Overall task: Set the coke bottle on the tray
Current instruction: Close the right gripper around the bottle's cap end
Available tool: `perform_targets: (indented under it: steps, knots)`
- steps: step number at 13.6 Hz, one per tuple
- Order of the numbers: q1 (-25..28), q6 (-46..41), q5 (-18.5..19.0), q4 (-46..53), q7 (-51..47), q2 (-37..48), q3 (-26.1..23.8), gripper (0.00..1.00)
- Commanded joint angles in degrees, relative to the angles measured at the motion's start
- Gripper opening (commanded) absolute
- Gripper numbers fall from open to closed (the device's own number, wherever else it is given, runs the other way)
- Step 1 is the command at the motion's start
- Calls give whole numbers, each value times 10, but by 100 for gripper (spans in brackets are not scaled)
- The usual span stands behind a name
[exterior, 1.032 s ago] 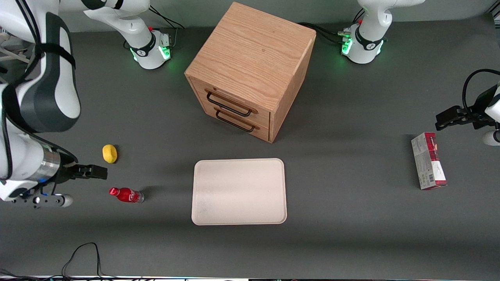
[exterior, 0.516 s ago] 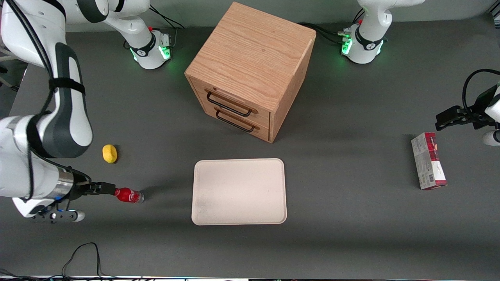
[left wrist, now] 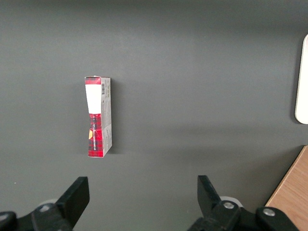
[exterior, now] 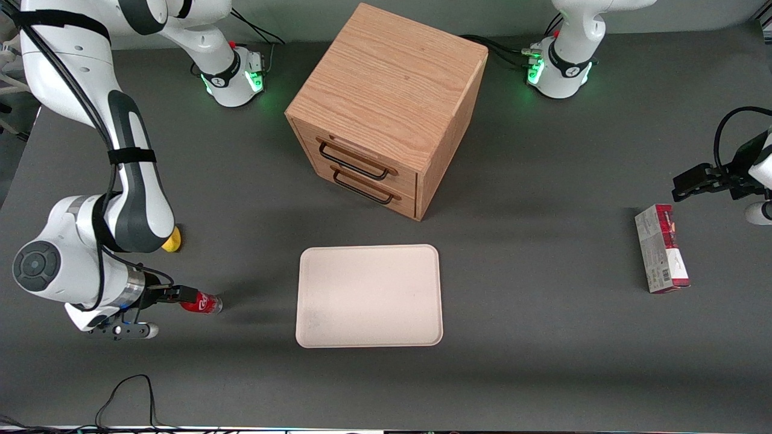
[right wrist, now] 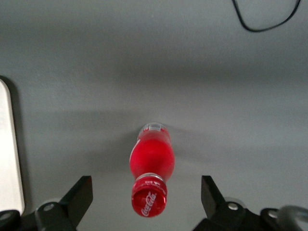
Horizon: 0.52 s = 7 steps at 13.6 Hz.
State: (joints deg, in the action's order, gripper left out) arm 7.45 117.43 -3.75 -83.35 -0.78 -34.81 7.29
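Observation:
Next, my right gripper will grip the coke bottle (exterior: 200, 302) by its cap end to place it on the tray (exterior: 369, 313).
The coke bottle (exterior: 206, 304) stands upright on the dark table, toward the working arm's end, its red cap pointing up at my gripper. My right gripper (exterior: 183, 295) is low over the cap end. In the right wrist view the gripper (right wrist: 146, 196) is open wide, and the bottle (right wrist: 152, 161) lies between the two black fingers (right wrist: 79, 195) without touching them. The cream-pink tray (exterior: 369, 313) lies flat in the middle of the table, beside the bottle and apart from it. Its rim shows in the right wrist view (right wrist: 9, 159).
A yellow lemon (exterior: 174, 243), partly hidden by my arm, lies farther from the camera than the bottle. A wooden drawer cabinet (exterior: 386, 102) stands farther back than the tray. A red-and-white carton (exterior: 661, 256) lies toward the parked arm's end. A black cable (exterior: 126, 392) loops near the front edge.
My right gripper has moved toward the bottle and now has its cap end between the open fingers. The arm now covers part of the lemon. The bottle has not moved.

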Motion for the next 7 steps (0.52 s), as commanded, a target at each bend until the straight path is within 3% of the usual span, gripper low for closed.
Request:
perform_targets:
  steps: [1, 3, 4, 7]
  knots:
    - [4, 16, -12, -35, 17, 24, 4, 100]
    - [4, 19, -12, -38, 17, 24, 4, 99]
    - [4, 22, -11, -39, 18, 24, 4, 93]
    - [3, 27, -12, -40, 28, 23, 4, 63]
